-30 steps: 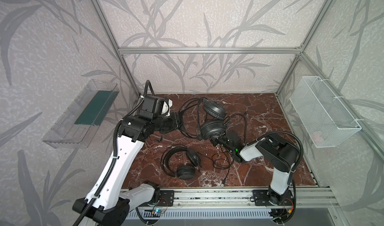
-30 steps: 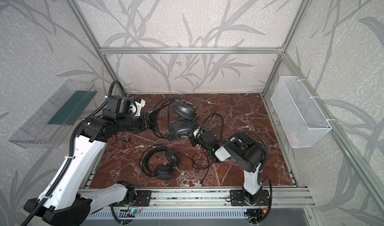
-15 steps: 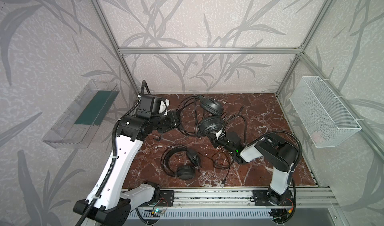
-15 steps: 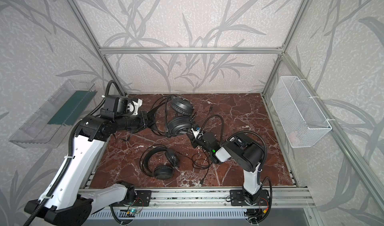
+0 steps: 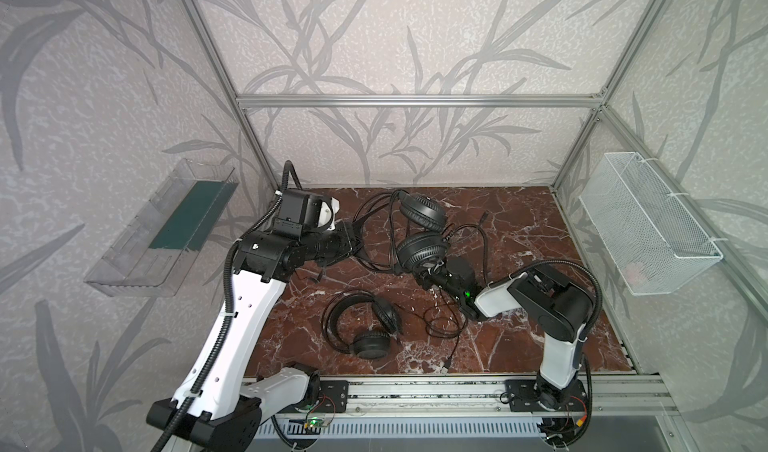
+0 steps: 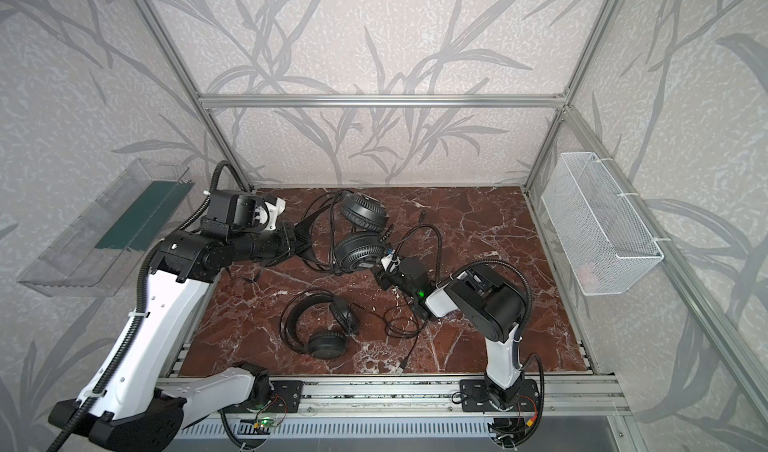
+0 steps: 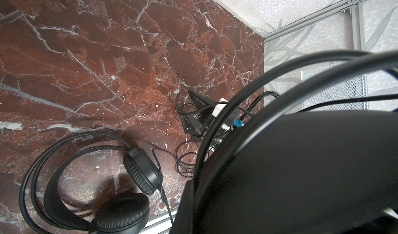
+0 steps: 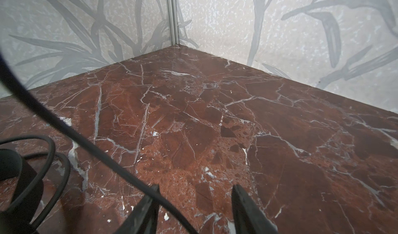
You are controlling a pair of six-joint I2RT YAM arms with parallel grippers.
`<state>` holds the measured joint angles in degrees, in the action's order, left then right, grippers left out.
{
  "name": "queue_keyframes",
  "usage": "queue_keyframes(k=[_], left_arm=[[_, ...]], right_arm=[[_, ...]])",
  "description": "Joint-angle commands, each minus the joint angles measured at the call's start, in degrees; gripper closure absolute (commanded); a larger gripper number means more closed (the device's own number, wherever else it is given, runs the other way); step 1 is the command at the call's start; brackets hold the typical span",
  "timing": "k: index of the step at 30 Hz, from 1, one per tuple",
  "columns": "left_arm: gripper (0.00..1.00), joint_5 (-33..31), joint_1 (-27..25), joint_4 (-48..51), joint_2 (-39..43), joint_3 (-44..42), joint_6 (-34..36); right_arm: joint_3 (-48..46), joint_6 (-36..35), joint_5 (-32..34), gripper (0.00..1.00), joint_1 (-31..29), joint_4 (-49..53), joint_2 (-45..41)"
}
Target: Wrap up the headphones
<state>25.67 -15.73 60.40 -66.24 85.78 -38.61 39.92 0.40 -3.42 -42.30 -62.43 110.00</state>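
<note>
I should next use my right gripper to take hold of the black cable beside the nearer earcup, so that I can wrap it around the headphones.
One pair of headphones (image 5: 420, 251) is held up above the table at the back centre in both top views, its ridged earcups (image 6: 360, 213) stacked near each other. My left gripper (image 5: 352, 242) is shut on its thin headband, which fills the left wrist view as a black band (image 7: 301, 168) and hides the jaws. A second pair of headphones (image 5: 361, 325) lies flat at the front centre, also in the left wrist view (image 7: 137, 174). My right gripper (image 5: 428, 275) sits low beside the nearer earcup, jaws open (image 8: 196, 198). A black cable (image 8: 86, 140) crosses one fingertip (image 8: 150, 200), ungripped.
Loose cable loops (image 5: 442, 321) lie on the marble table (image 5: 519, 229) in front of the right gripper, with a plug (image 5: 446, 367) near the front rail. A clear tray (image 5: 166, 234) hangs on the left wall and a white wire basket (image 5: 648, 229) on the right wall.
The right gripper's jaws have spread wider and it has crept a little toward the nearer earcup. The back headphones shifted slightly left with the left gripper.
</note>
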Motion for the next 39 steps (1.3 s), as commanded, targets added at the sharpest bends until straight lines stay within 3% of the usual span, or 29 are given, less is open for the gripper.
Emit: queue_keyframes(k=[1,5,11,17,25,30,39], left_arm=[[1.0,2.81,0.35,-2.55,1.2,1.63,-1.22],[1.0,2.72,0.37,-2.55,1.27,1.67,-1.2],[1.0,2.55,0.61,-2.84,1.15,1.85,-1.54],[1.0,0.66,1.56,-2.31,0.87,1.52,-1.73],[1.0,-1.86,5.86,-4.18,-2.5,-0.41,-4.76],[1.0,5.04,11.73,-11.35,-3.1,-5.61,-12.98],[1.0,17.26,20.31,-20.84,-4.74,-11.38,-25.42]], right_arm=[[2.21,0.42,0.58,0.46,0.11,4.59,1.45],[2.26,1.03,0.86,0.53,0.12,4.48,1.36],[1.69,1.53,0.43,0.83,0.12,5.32,1.06],[-2.26,3.2,1.07,0.95,-1.07,5.46,-2.95],[-4.51,2.16,1.75,1.0,-9.11,19.32,-13.61],[-7.13,4.05,0.39,1.0,-11.91,25.25,-18.91],[-1.78,-1.54,-0.92,1.0,-21.15,46.91,-24.83]])
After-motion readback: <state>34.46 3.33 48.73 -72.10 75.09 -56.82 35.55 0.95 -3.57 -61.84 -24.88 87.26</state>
